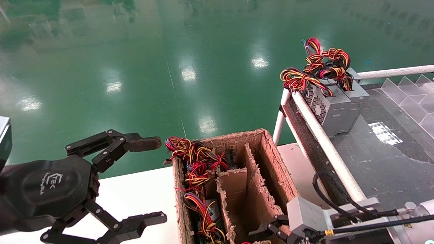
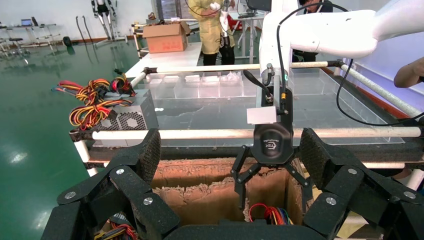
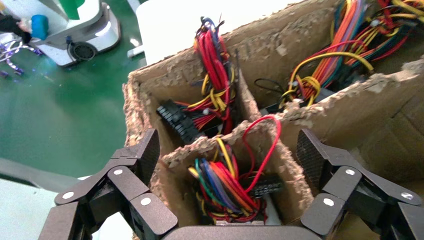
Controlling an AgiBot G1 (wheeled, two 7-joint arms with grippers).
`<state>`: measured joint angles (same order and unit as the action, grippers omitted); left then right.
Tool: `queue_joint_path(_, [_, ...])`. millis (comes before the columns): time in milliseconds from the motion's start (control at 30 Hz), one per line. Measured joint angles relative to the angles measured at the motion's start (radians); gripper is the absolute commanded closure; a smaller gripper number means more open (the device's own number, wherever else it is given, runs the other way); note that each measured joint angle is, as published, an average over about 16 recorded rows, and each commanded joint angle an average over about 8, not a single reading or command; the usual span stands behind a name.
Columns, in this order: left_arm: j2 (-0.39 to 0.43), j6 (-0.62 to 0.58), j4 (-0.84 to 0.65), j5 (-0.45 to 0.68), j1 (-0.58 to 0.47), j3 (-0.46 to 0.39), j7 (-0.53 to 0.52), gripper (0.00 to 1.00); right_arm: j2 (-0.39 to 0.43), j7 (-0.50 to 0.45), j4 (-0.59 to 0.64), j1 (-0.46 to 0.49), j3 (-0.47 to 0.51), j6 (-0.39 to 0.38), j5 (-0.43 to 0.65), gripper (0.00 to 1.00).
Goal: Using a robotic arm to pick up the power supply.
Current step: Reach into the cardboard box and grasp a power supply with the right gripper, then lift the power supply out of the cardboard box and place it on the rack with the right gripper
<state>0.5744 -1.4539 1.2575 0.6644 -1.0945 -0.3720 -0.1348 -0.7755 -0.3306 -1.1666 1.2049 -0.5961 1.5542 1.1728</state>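
My right gripper grips the power supply by its bundle of coloured wires next, to pick it up.
A torn cardboard box (image 1: 272,152) with dividers holds several power supplies, mostly seen as bundles of red, yellow and black wires (image 1: 196,162). My right gripper (image 1: 267,233) hangs open over the box's near right compartment. In the right wrist view its fingers (image 3: 145,155) straddle that compartment's walls, above a power supply (image 3: 225,185) topped with coloured wires and a red loop. The gripper holds nothing. From the left wrist view the right gripper (image 2: 274,200) shows pointing down into the box. My left gripper (image 1: 159,180) is open and empty, left of the box.
Two more grey power supplies (image 1: 332,107) with wire bundles stand on the dark bench (image 1: 384,156) behind a white rail (image 1: 322,132). Clear plastic dividers (image 1: 414,100) sit at the far right. A white table (image 1: 140,197) carries the box; green floor lies beyond.
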Motion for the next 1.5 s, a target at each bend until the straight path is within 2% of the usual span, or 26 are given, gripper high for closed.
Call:
queue_joint_path(933, [0.0,0.0,0.0,0.0,0.0,0.0,0.0,0.0,0.004,0.069,0.108,0.006,-0.071,-0.009,0.008,1.0])
queue_joint_path(1500, [0.0,0.0,0.0,0.0,0.0,0.0,0.0,0.0,0.016,0.098,0.104,0.003,-0.066,-0.017,-0.018,1.0])
